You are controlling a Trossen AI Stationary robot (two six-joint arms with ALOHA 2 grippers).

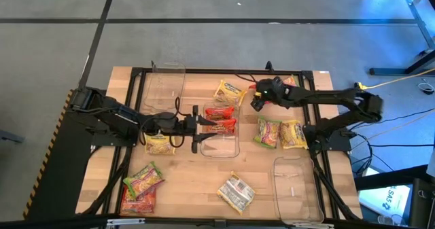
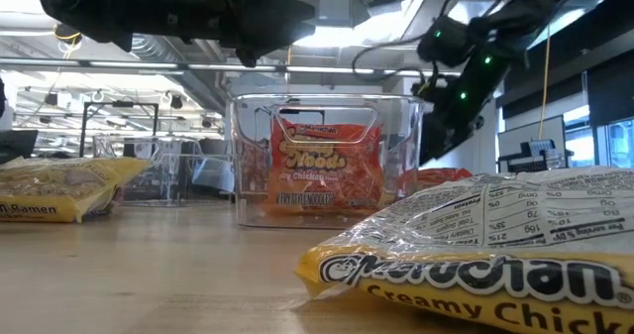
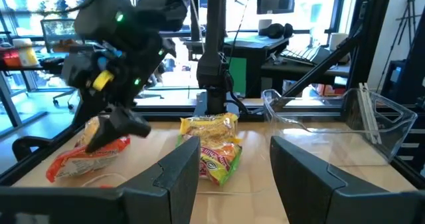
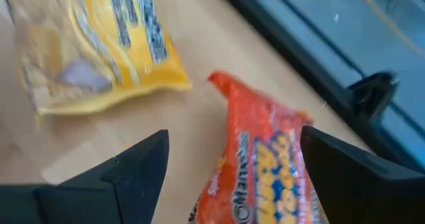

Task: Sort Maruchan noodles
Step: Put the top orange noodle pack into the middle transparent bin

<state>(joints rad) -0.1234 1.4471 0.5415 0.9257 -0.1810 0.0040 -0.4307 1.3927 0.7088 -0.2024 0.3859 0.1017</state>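
My right gripper is due to grab the red packet [image 1: 289,81] by its middle next, because the packet is meant for the clear tray [image 1: 221,145].
Maruchan noodle packets lie scattered on the wooden table. Two red ones [image 1: 221,119] lie in the clear centre tray [image 1: 231,149]. My left gripper [image 1: 204,128] hangs level at that tray's left rim, open, with nothing between its fingers [image 3: 169,181]. My right gripper [image 1: 257,103] tilts down near the far edge, open, over a red packet [image 4: 265,164] lying flat on the table; its fingers stand on either side of the packet. A yellow packet [image 4: 93,44] lies just beyond.
A green packet [image 1: 267,132] and a yellow packet [image 1: 293,134] lie right of centre. More packets lie near left [image 1: 141,181] and near centre [image 1: 236,192]. One yellow packet [image 1: 160,145] lies under my left arm. Clear trays stand far left [image 1: 165,86] and near right [image 1: 296,188].
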